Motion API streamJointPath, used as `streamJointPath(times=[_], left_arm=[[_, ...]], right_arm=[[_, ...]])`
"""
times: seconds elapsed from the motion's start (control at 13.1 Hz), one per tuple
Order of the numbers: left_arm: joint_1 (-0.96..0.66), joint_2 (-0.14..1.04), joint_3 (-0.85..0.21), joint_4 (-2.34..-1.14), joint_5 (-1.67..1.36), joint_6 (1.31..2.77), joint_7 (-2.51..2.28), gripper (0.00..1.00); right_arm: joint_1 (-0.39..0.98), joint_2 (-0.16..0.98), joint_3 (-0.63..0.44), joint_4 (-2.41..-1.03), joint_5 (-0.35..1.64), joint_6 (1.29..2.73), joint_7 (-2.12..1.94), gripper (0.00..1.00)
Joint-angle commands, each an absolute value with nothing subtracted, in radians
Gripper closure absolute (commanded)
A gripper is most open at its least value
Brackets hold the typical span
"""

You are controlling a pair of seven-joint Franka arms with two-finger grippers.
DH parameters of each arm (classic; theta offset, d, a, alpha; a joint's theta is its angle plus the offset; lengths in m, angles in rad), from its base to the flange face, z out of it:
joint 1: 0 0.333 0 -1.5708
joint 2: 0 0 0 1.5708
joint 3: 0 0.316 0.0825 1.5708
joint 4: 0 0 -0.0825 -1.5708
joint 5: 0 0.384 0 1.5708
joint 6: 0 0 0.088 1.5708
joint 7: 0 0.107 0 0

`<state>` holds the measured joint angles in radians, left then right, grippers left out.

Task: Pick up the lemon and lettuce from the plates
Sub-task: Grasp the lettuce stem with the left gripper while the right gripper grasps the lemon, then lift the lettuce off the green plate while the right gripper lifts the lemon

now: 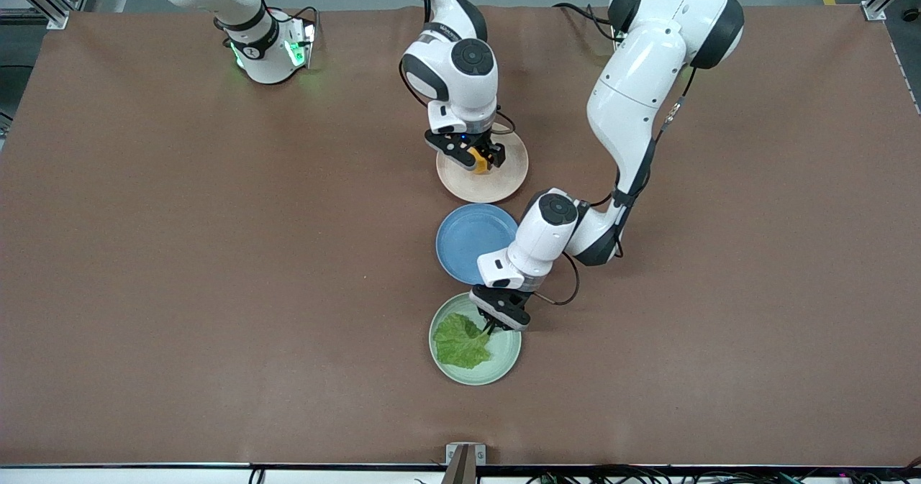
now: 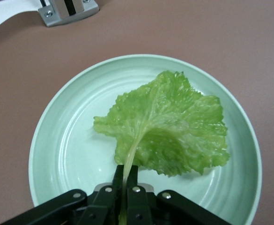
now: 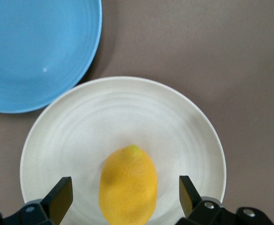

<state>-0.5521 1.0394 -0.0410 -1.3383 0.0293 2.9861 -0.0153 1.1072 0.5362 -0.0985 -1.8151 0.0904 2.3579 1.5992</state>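
Note:
My right gripper's fingers are above the lemon (image 1: 479, 162) and would miss, so they should lower before closing.
The lemon (image 1: 479, 162) lies on the beige-pink plate (image 1: 491, 186). My right gripper (image 1: 476, 156) is low over it, open, one finger on each side of the lemon (image 3: 129, 171) without touching; the plate (image 3: 127, 110) shows under it, and my right gripper (image 3: 125, 188) straddles the fruit. The lettuce (image 1: 460, 341) lies flat on the pale green plate (image 1: 505, 366), nearer to the front camera. My left gripper (image 1: 493, 321) is low over the middle of that plate, shut on the leaf's pale stem. The left wrist view shows the lettuce (image 2: 169, 124), the plate (image 2: 64, 154) and my left gripper (image 2: 126, 172) pinching the stem.
An empty blue plate (image 1: 468, 234) sits between the two plates, close to both; its edge shows in the right wrist view (image 3: 29, 47). A metal bracket (image 1: 464, 457) sticks up at the table's front edge. The right arm's base (image 1: 270, 52) stands at the back.

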Motion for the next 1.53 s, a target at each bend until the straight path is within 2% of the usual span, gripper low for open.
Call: streamJointPath(times=[0.0,0.38,0.46,0.61,0.69,0.76,0.84,0.92,1.07,1.3,1.45], left_arm=[[-0.563,1.008,-0.025,-1.328,0.052,2.990,-0.020,0.97],[-0.526,0.892,-0.025,-1.368,0.057,2.858,-0.020,0.97],[-0.519,0.852,-0.026,-1.403,0.057,2.846,-0.020,0.97],[-0.476,0.739,-0.028,-1.536,0.058,2.844,-0.017,0.97],[-0.453,0.680,-0.028,-1.605,0.058,2.844,-0.015,0.97],[-0.434,0.619,-0.029,-1.677,0.058,2.844,-0.014,0.97],[-0.411,0.571,-0.029,-1.736,0.058,2.842,-0.018,0.96],[-0.397,0.536,-0.028,-1.800,0.058,2.842,-0.020,0.96],[-0.333,0.500,-0.032,-1.882,0.058,2.842,-0.011,0.96],[-0.293,0.466,-0.031,-1.968,0.060,2.839,-0.015,0.97],[-0.243,0.456,-0.031,-1.994,0.060,2.788,0.041,0.97]], right_arm=[[1.137,0.561,-0.112,-1.806,0.069,2.379,1.647,0.00],[1.150,0.610,-0.114,-1.792,0.067,2.411,1.670,0.04],[1.150,0.618,-0.114,-1.789,0.067,2.413,1.677,0.06],[1.160,0.630,-0.115,-1.778,0.067,2.411,1.707,0.18],[1.160,0.630,-0.115,-1.778,0.066,2.410,1.709,0.27],[1.158,0.629,-0.117,-1.778,0.063,2.405,1.709,0.46],[1.152,0.627,-0.117,-1.778,0.063,2.399,1.709,0.77],[1.140,0.621,-0.117,-1.772,0.066,2.396,1.703,0.98],[1.083,0.576,-0.118,-1.753,0.068,2.303,1.663,1.00],[0.929,0.459,-0.118,-1.759,0.069,2.140,1.343,1.00],[0.818,0.408,-0.117,-1.782,0.071,2.126,1.156,1.00]])
